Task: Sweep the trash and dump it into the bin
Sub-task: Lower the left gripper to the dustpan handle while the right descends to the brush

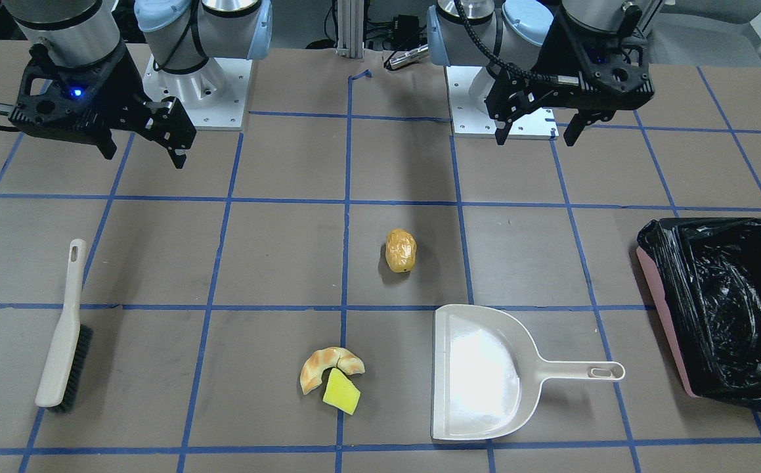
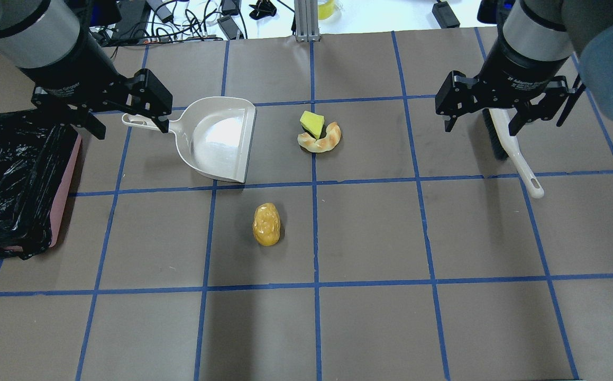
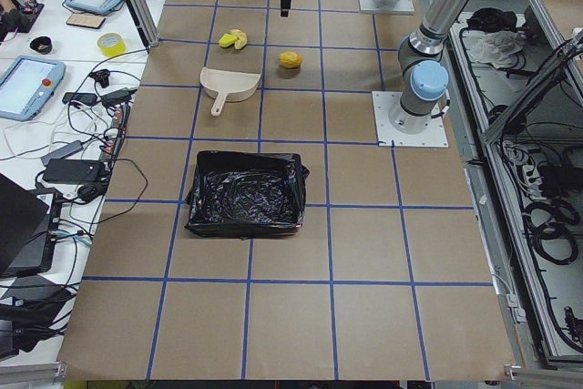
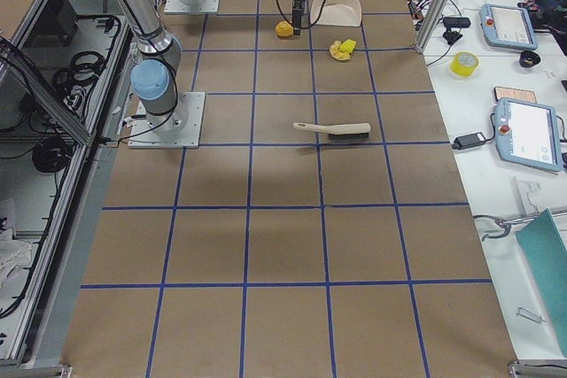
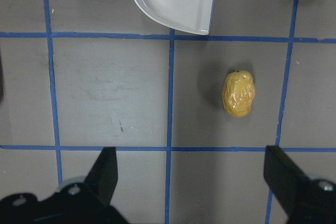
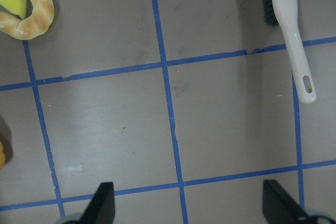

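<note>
My right gripper needs to grab the black-bristled brush by its white handle [image 1: 75, 272] next, so it can sweep the trash into the dustpan [image 1: 480, 374].
The golden-brown potato-like lump [image 1: 400, 250] lies mid-table; it also shows in the overhead view [image 2: 266, 224] and the left wrist view [image 5: 238, 94]. The tan croissant piece [image 1: 318, 366] and the yellow sponge wedge [image 1: 341, 392] touch each other farther from the robot. The pink bin with its black bag [image 1: 715, 295] stands at the table's left end [image 2: 10, 169]. My left gripper [image 1: 536, 136] hangs open and empty above the table, over the dustpan handle in the overhead view [image 2: 128, 126]. My right gripper [image 1: 144, 156] hangs open and empty, above the brush in the overhead view [image 2: 482, 128].
A beige dustpan [image 1: 478, 374] lies flat between the sponge and the bin, handle toward the bin. A beige hand brush with black bristles [image 1: 62, 341] lies on the right side of the table. Blue tape lines grid the brown tabletop [image 2: 369, 233].
</note>
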### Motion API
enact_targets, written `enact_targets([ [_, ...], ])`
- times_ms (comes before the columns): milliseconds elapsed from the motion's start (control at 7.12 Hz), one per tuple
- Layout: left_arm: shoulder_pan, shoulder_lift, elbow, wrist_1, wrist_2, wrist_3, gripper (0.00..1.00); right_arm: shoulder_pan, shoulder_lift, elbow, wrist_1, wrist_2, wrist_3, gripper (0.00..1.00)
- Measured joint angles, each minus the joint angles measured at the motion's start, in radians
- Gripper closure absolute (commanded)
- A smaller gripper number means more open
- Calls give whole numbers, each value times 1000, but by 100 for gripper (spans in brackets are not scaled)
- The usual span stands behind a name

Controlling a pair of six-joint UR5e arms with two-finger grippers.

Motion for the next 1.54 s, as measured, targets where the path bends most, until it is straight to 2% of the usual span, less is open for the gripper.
enact_targets([
  [421,11,-2,-9,38,1,8,0,-3,2,5,-7,-3,-6,0],
  [702,54,-12,-13,61,-1,91,0,-17,6,8,-12,-17,-61,0],
  [982,128,-37,-14,133,-4,294,0,-93,18,13,-44,-21,-143,0],
  [1544,188,-153,-15,269,-4,769,0,-256,136,40,-197,-73,-404,0],
])
